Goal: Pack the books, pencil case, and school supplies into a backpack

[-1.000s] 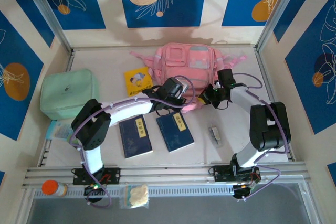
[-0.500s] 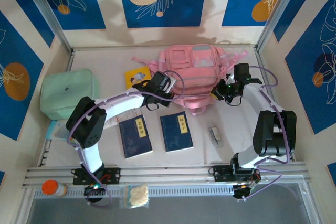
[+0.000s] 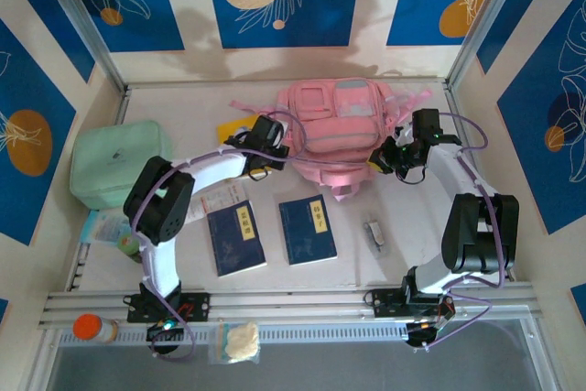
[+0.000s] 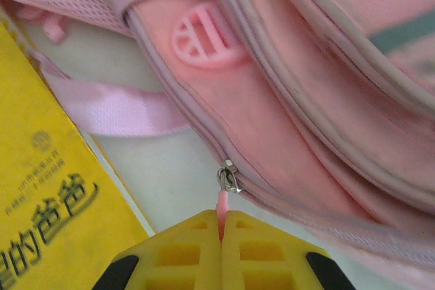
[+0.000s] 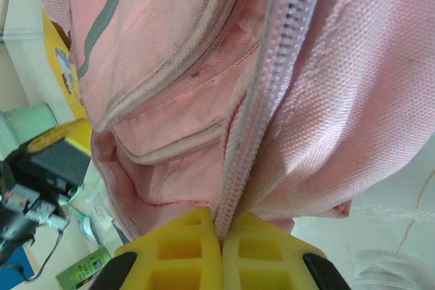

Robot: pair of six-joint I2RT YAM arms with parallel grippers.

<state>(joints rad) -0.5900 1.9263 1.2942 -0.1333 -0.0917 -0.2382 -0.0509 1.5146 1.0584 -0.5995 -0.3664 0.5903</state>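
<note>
The zipper's slider would stay at the backpack's near corner, with the zipper closed beyond it, if I opened my left gripper now. I should move the slider toward the mesh pocket first, then open my left gripper.
The pink backpack [image 3: 337,125] lies at the back of the table. My left gripper [image 3: 273,141] is at the backpack's left near corner, shut on the pink zipper pull [image 4: 221,207] below the metal slider [image 4: 230,178]. My right gripper [image 3: 385,160] is shut on the backpack's zipper edge [image 5: 234,195] at its right near corner. The yellow book [image 3: 233,124] lies partly under my left arm, beside the pack [image 4: 47,202]. Two navy books [image 3: 236,237] [image 3: 308,229] lie side by side in front. The small grey-white item [image 3: 374,232] lies to their right. The teal pencil case [image 3: 105,226] is at the left edge.
A large mint-green zip case [image 3: 119,162] sits at the left. An orange-capped bottle [image 3: 92,327] and a small clear bag [image 3: 240,341] lie beyond the front rail. Walls enclose the table on three sides.
My left gripper has travelled left along the backpack's near edge, from its middle to its left corner, with the zipper pull. My right gripper moved right and back, holding the pack's edge.
</note>
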